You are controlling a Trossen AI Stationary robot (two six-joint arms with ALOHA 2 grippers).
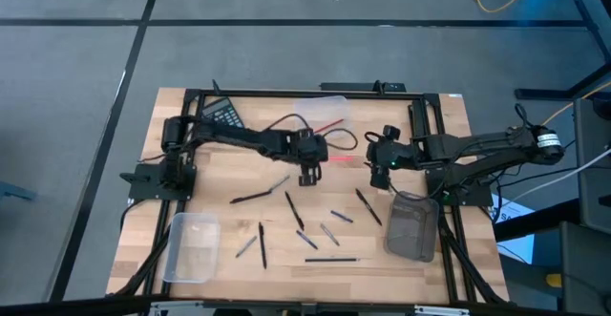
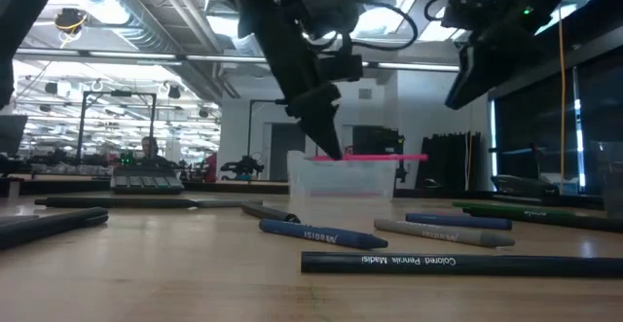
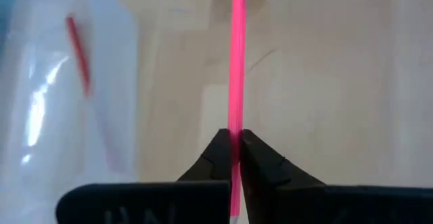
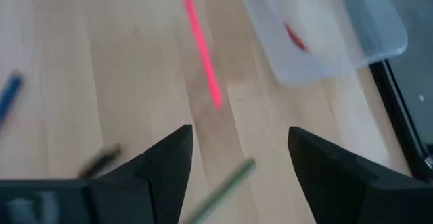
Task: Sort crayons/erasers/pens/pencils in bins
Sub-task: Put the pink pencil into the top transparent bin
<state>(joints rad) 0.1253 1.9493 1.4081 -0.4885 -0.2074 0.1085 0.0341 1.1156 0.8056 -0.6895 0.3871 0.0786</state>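
Observation:
My left gripper moves the stick inside the bin next and only then releases it, since the pink stick hangs outside the far clear bin (image 1: pixel 323 112).
My left gripper (image 1: pixel 308 175) (image 3: pixel 235 141) hangs over the middle of the table, shut on a thin pink stick (image 1: pixel 342 158) (image 2: pixel 375 156). My right gripper (image 1: pixel 380 171) (image 4: pixel 240 156) stands open just right of the stick's free end, with nothing between its fingers. A clear bin (image 1: pixel 325 111) (image 3: pixel 61 82) at the far edge holds a red stick (image 3: pixel 78 48). A second clear bin (image 1: pixel 191 247) sits near left and a smoky grey bin (image 1: pixel 412 225) near right. Several dark, blue and grey sticks (image 1: pixel 296 211) lie flat on the table between them. My left gripper pinches the pink stick near one end (image 3: pixel 235 126) between its two fingertips. The fingers (image 2: pixel 326 127) slant down from above. The stick juts out from them toward the table's right, about level and lifted clear of the table.
A black calculator (image 1: pixel 224 114) lies at the far left corner. In the low view a blue crayon (image 2: pixel 311 232), a grey one (image 2: pixel 443 230) and a black coloured pencil (image 2: pixel 458 262) lie near the front. A green stick (image 4: pixel 223 187) lies under my right gripper.

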